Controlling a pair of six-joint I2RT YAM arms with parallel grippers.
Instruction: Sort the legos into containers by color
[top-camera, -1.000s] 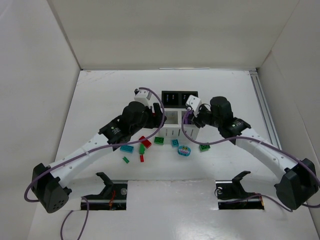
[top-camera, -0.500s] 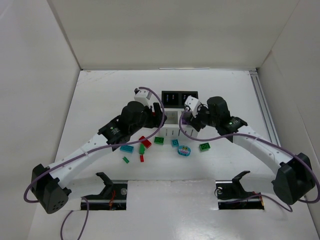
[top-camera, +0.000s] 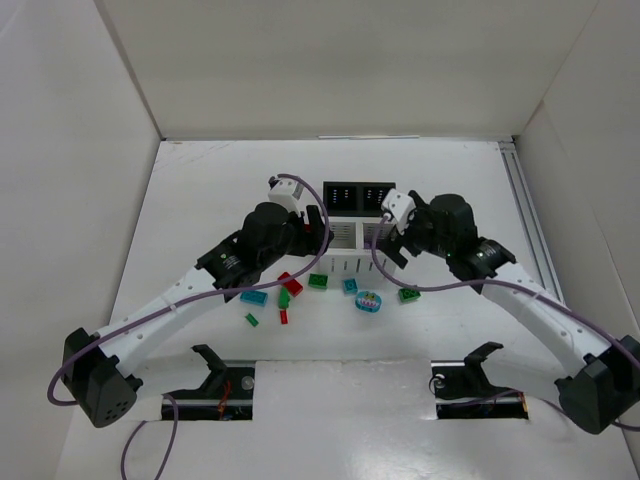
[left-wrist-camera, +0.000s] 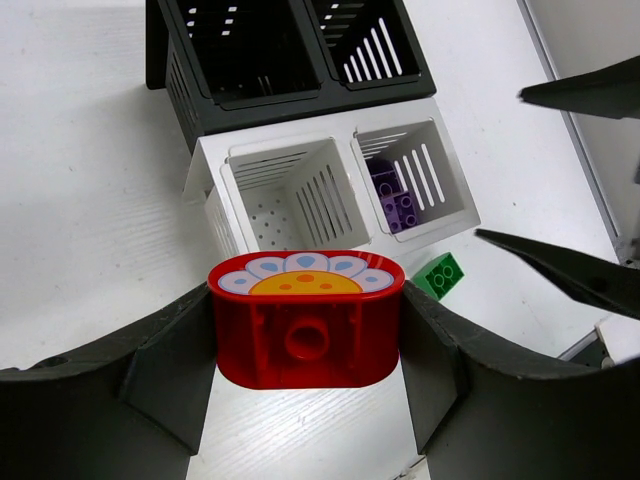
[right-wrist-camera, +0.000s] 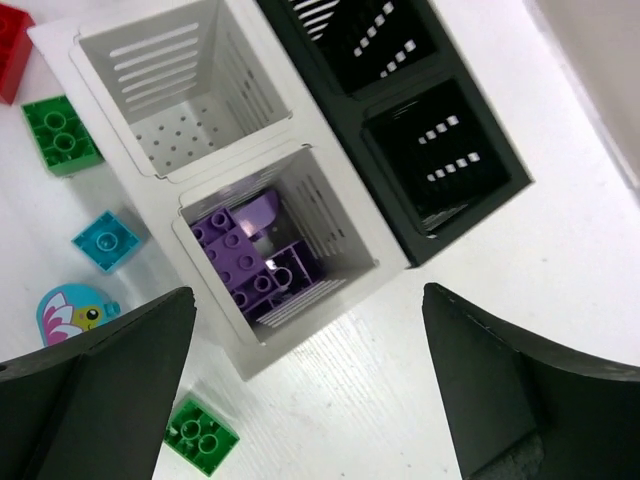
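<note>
I should move the red oval lego about 7 cm down and about 5 cm outward to the empty white container's opening with my left gripper before I let go. The opening is still beyond it, so the lego would end up on the tabletop if I opened now.
My left gripper is shut on a red oval lego with a flower print, hanging in front of the empty white container. My right gripper stands wide open above the other white container, which holds purple legos. Two black containers sit behind the white ones. Loose legos lie in front: a red brick, green bricks, teal bricks and an oval teal piece.
Two small bricks, green and red, lie nearer the arm bases. White walls enclose the table on the left, back and right. A rail runs along the right side.
My right gripper has opened wide over the white container with the purple legos, and its arm has shifted slightly right. The left arm and its red oval lego have not moved.
</note>
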